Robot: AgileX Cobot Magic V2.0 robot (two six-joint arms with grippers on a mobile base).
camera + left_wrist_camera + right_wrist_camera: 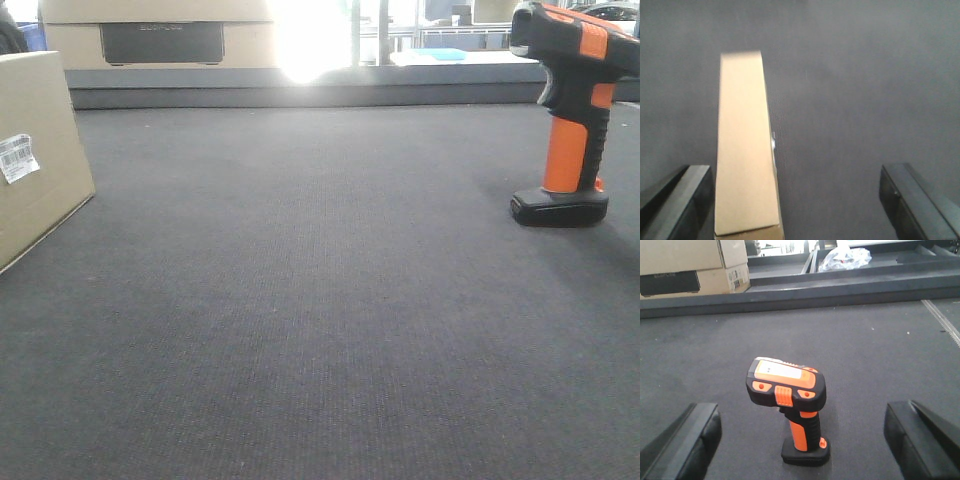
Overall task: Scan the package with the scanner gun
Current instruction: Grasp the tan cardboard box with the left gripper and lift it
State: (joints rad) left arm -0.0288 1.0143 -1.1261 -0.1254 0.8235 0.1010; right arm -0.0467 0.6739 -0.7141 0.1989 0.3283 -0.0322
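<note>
The package should be grabbed across its narrow top point(30, 56) by my left gripper. The package's barcode sticker point(17, 157) then stays free for the scanner gun.
The package point(35, 150), a tan cardboard box with a white barcode sticker point(17, 157), stands at the left edge of the front view. In the left wrist view its narrow top face point(745, 150) runs up between my left gripper's point(797, 202) open fingers, close to the left finger point(677, 200), untouched. The scanner gun point(572, 110), black head with orange stripe and orange handle, stands upright on its black foot at the right. My right gripper point(802, 440) is open short of it, with the scanner gun point(792, 400) ahead of its wide-spread fingers, not gripped.
A dark grey mat point(320, 300) covers the table. At the back is a raised ledge point(300, 85) with a wider tan box with a dark panel point(160, 35). A crumpled plastic bag point(845, 257) lies beyond the ledge.
</note>
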